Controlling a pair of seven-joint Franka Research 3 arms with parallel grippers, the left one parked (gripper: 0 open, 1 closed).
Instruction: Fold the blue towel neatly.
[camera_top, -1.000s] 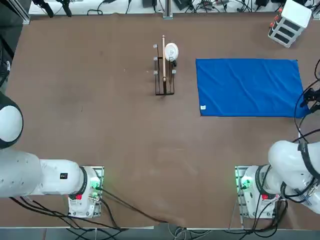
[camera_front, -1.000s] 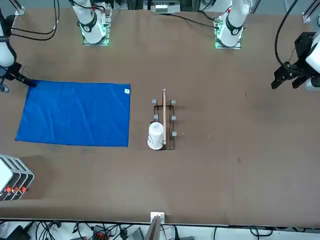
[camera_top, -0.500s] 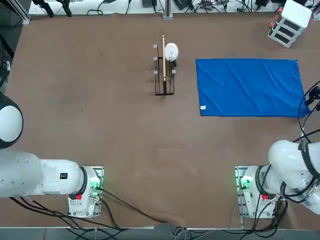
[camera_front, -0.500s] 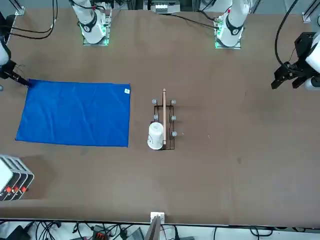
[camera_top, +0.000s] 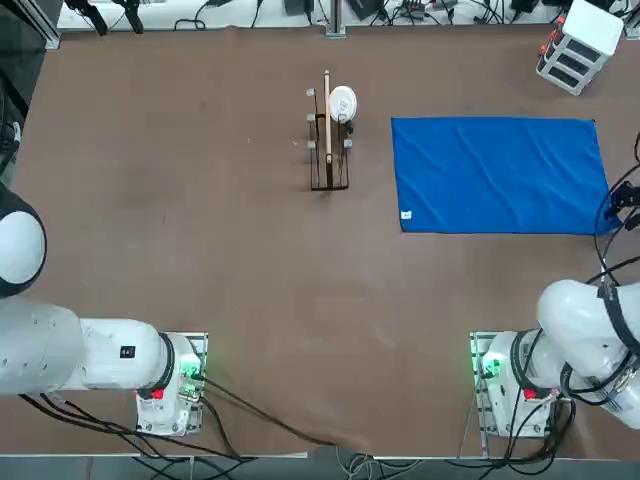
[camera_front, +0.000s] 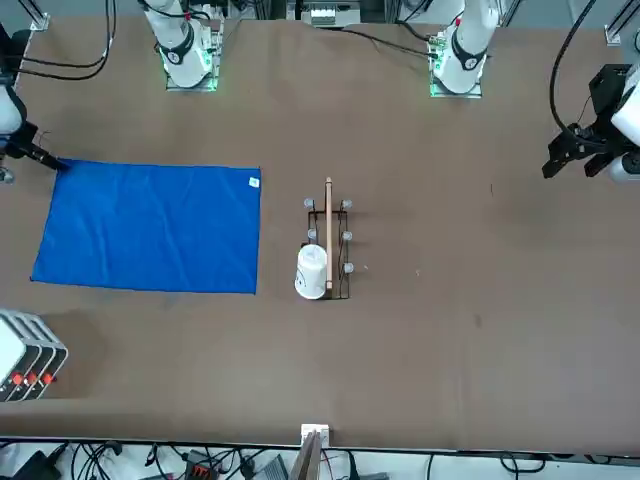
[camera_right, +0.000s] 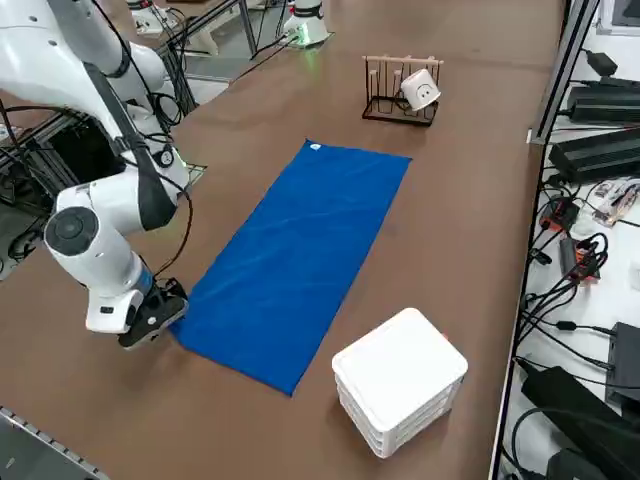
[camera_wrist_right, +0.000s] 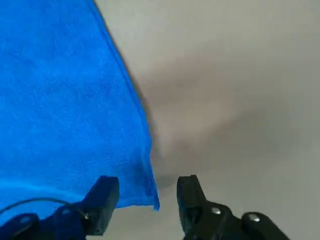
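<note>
The towel is lying flat and spread out on the tabletop. Next, my right gripper needs to pinch the towel by its near right corner to fold it.
The blue towel lies flat and spread out on the right side of the brown table, with a small white tag at its near left corner. My right gripper is low at the towel's near right corner. In the wrist view it is open: one finger is over the cloth and the other finger is over bare table, with the corner's edge between them. Nothing is gripped.
A wooden rack holding a white cup stands left of the towel. A white box sits off the towel's far right end. Cables and equipment run along the table's far edge.
My right gripper has shifted slightly around the towel's near right corner, out toward the table edge and back a little. The towel has not moved.
</note>
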